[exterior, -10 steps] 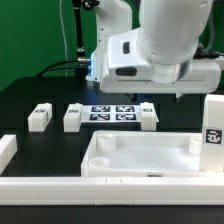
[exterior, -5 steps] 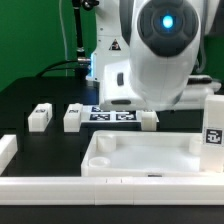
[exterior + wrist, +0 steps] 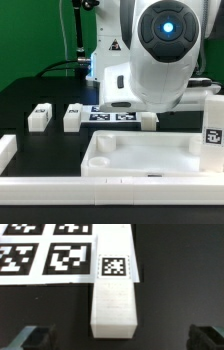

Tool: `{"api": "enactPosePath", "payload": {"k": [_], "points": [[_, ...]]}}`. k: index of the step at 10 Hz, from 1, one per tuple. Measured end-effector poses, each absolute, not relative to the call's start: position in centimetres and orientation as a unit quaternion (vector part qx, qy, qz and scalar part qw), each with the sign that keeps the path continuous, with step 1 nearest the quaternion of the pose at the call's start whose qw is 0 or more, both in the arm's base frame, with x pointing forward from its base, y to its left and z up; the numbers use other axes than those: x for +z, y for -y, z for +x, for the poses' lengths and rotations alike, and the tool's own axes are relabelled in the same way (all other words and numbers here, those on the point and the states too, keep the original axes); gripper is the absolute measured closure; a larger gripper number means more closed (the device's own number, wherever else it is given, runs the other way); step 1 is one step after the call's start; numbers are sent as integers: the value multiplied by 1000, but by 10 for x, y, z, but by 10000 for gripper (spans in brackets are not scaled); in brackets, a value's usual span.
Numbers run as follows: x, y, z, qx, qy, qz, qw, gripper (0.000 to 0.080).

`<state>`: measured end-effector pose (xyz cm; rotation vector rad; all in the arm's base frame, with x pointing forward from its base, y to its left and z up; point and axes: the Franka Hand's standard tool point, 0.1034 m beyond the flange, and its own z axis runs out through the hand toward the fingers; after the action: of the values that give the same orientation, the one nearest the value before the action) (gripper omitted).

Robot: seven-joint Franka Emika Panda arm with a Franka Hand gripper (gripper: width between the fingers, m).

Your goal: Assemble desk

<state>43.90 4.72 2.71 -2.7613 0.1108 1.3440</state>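
The leg's end looks small below my gripper's fingers, with dark table beside it. My gripper needs to go about 4 cm along the leg toward its printed tag and about 2 cm down to the second leg's end (image 3: 148,121) (image 3: 114,325) before it closes on it.
The white desk top (image 3: 145,155), a tray with a raised rim, lies at the front of the black table. Two white block legs (image 3: 40,117) (image 3: 73,117) lie at the exterior view's left. A third leg (image 3: 149,119) lies by the marker board (image 3: 113,114). A fourth, tagged leg (image 3: 213,125) stands upright at the right. In the wrist view my gripper (image 3: 120,339) is open, its dark fingers (image 3: 35,336) wide on either side of the third leg's (image 3: 113,291) end. It holds nothing. In the exterior view the arm (image 3: 165,50) hides the gripper.
The marker board (image 3: 45,252) lies right beside the leg under my gripper. Low white rails (image 3: 60,187) edge the table at the front and at the exterior view's left (image 3: 7,150). A green backdrop stands behind.
One second ago the arm's wrist showed its side. It has since turned and come down over the leg by the marker board. Since half a second ago it has hardly moved.
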Motion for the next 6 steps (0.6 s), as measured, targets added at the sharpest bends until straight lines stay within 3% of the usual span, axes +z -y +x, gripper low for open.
{"api": "enactPosePath", "payload": {"k": [3, 6], "points": [[8, -60, 405, 446, -37, -894, 27, 150], [7, -59, 405, 447, -38, -893, 27, 150]]}}
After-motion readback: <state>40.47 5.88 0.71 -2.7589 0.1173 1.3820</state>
